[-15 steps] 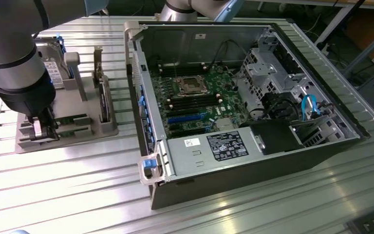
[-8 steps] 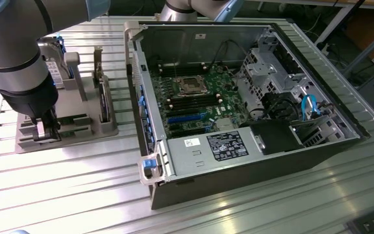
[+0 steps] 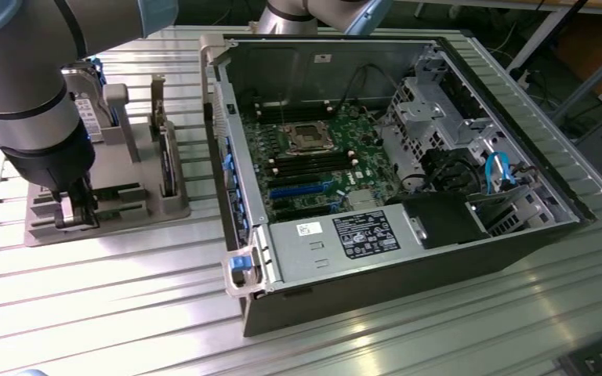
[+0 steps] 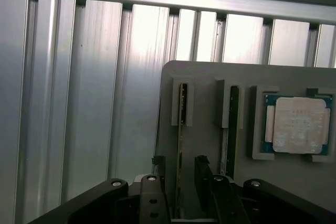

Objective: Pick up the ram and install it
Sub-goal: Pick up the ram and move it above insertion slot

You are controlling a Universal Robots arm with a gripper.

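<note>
My gripper takes hold of the ram by its open middle part [image 4: 179, 167] next, since grey holder blocks close around both ends of the ram.
Two rams stand on edge in slots of a grey holder [image 4: 205, 108]; they are thin green sticks. My gripper [image 4: 180, 165] is open and low over the holder, its black fingers [image 4: 202, 174] on either side of one ram [image 4: 182, 124], with small gaps to it. The second ram [image 4: 230, 129] stands one slot over, outside the fingers. In the exterior view the gripper [image 3: 74, 210] hangs at the holder's [image 3: 123, 223] near end, on the exterior view's left. The open computer case [image 3: 385, 157] lies beside it, its motherboard's long dark memory slots [image 3: 306, 163] uncovered.
A square silver CPU [image 4: 299, 124] rests in a pocket of the holder beyond the second ram. A hard drive [image 3: 90, 98] and a dark card [image 3: 165, 157] stand upright in the holder. The case's wall [image 3: 223, 157] rises between holder and motherboard. Everything sits on a ribbed aluminium table [image 3: 123, 313].
</note>
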